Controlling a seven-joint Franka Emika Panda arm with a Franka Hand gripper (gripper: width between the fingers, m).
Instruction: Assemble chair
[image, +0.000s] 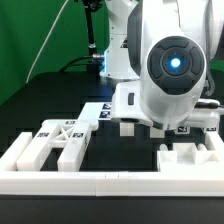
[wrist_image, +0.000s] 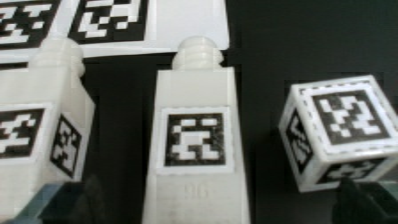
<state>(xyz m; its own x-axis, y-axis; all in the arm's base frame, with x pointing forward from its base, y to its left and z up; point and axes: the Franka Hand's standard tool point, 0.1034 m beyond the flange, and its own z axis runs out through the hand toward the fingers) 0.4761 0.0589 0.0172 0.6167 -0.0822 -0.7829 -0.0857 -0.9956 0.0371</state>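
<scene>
The gripper will next grab the white leg by its plain square end (wrist_image: 196, 200), so the leg's rounded knob stays free to fit into the chair.
In the wrist view my gripper (wrist_image: 203, 206) is open. Its dark fingertips (wrist_image: 43, 206) stand on either side of the near end of a long white chair leg (wrist_image: 196, 120) that lies flat with a square tag on top. A second leg (wrist_image: 36, 110) lies beside it. A short tagged white block (wrist_image: 338, 130) sits on the other side. In the exterior view the arm's wrist (image: 172, 65) hides the gripper. The cross-braced piece (image: 65, 135) lies at the exterior view's left.
The marker board (wrist_image: 71, 20) lies just beyond the legs; it also shows in the exterior view (image: 100, 108). A low white border rail (image: 110, 181) runs along the front. More white parts sit at the exterior view's left (image: 22, 150) and right (image: 190, 155).
</scene>
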